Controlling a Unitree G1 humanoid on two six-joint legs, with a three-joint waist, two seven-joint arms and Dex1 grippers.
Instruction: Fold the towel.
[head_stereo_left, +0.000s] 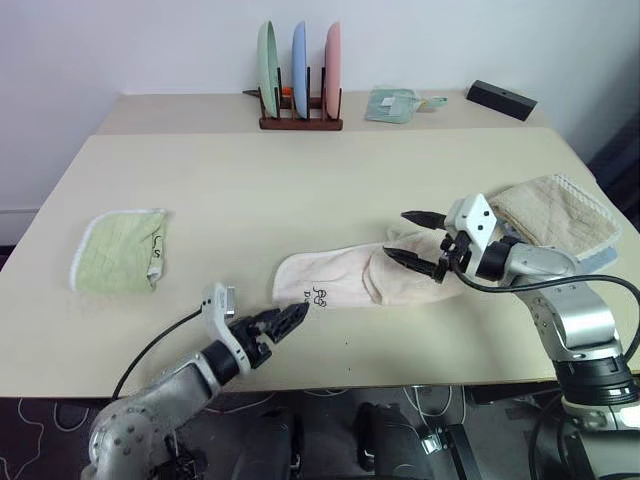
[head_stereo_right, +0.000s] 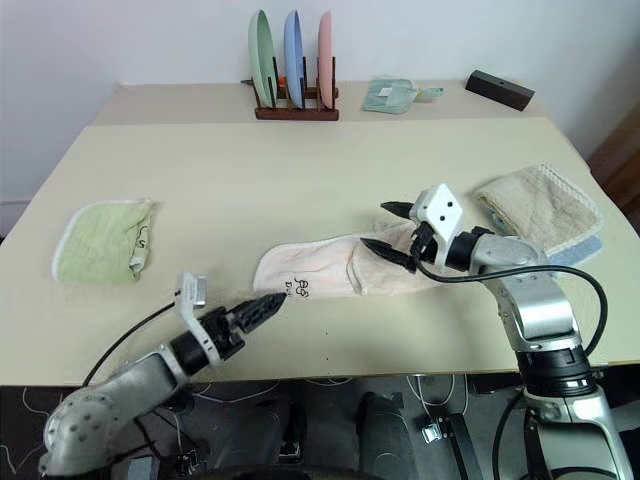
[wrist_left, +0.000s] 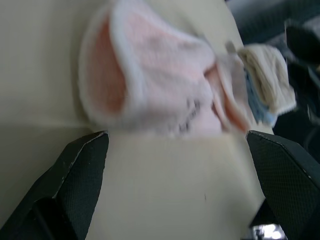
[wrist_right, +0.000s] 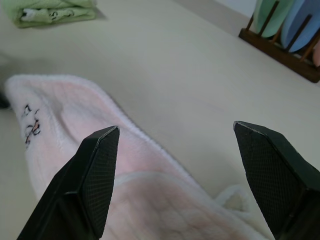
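The white hem of the pink towel stands up in a curl at the near end, while the other end of the towel is already folded over. My left gripper will next pinch the towel by that raised hem (head_stereo_left: 279, 281) (wrist_left: 126, 65).
The towel (head_stereo_left: 345, 280), pale pink with a white hem and a dark logo near its left end, lies as a long folded strip near the table's front edge. Its right end is doubled over into a thicker flap. My left gripper (head_stereo_left: 296, 316) is low at the towel's left end, by the logo. In the left wrist view its fingers (wrist_left: 85, 165) stand wide apart with nothing between them, the towel (wrist_left: 160, 85) just ahead. My right gripper (head_stereo_left: 397, 234) hovers open and empty above the towel's folded right end (wrist_right: 100, 165).
A folded light green towel (head_stereo_left: 120, 250) lies at the left. A beige waffle towel (head_stereo_left: 555, 215) sits on a blue cloth at the right, behind my right arm. At the back stand a plate rack (head_stereo_left: 300, 85), a small packet (head_stereo_left: 392, 104) and a black box (head_stereo_left: 501, 99).
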